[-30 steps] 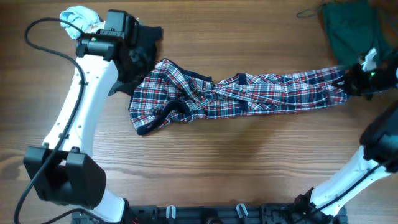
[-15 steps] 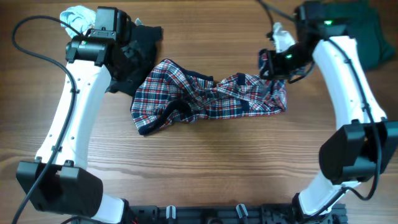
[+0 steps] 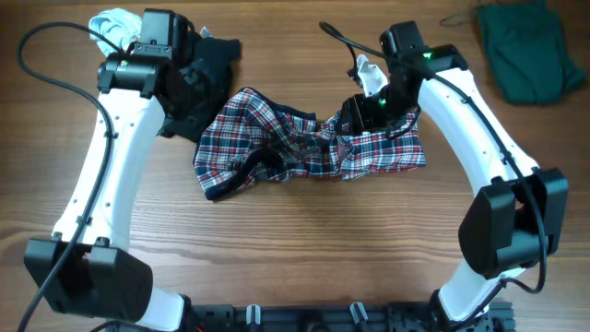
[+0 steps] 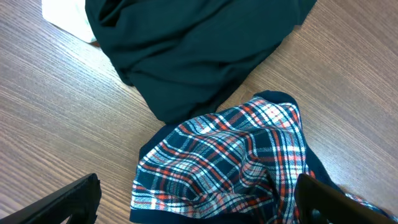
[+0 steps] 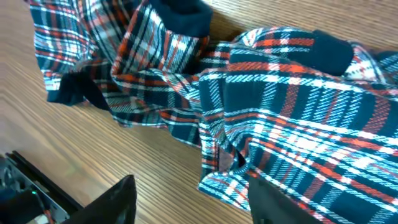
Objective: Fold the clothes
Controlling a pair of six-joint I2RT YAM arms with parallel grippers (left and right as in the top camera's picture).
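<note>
The left gripper grabs the plaid garment's end beside the dark garment next, to fold the plaid garment (image 3: 304,143) over onto the doubled part.
The clothes, a red, white and navy plaid garment (image 3: 304,143), lie bunched in the middle of the table, with the right end doubled over onto the middle. My right gripper (image 3: 355,115) hovers over that doubled part. In the right wrist view its jaws (image 5: 193,199) stand open, with bare wood between them and the plaid edge (image 5: 280,124) lying by the right finger. My left gripper (image 3: 195,85) is open above the garment's left end. The plaid (image 4: 236,162) and its navy trim show between its wide-apart fingers (image 4: 196,202), which hold nothing.
A dark garment (image 3: 210,65) lies crumpled at the back left, touching the plaid's left end (image 4: 193,50). A white cloth (image 3: 115,28) sits behind it. A green garment (image 3: 525,51) lies at the back right corner.
My right arm swung left from the far right, carrying the plaid's right end over onto the middle, and its jaws have opened off the cloth. The left arm shifted only slightly.
</note>
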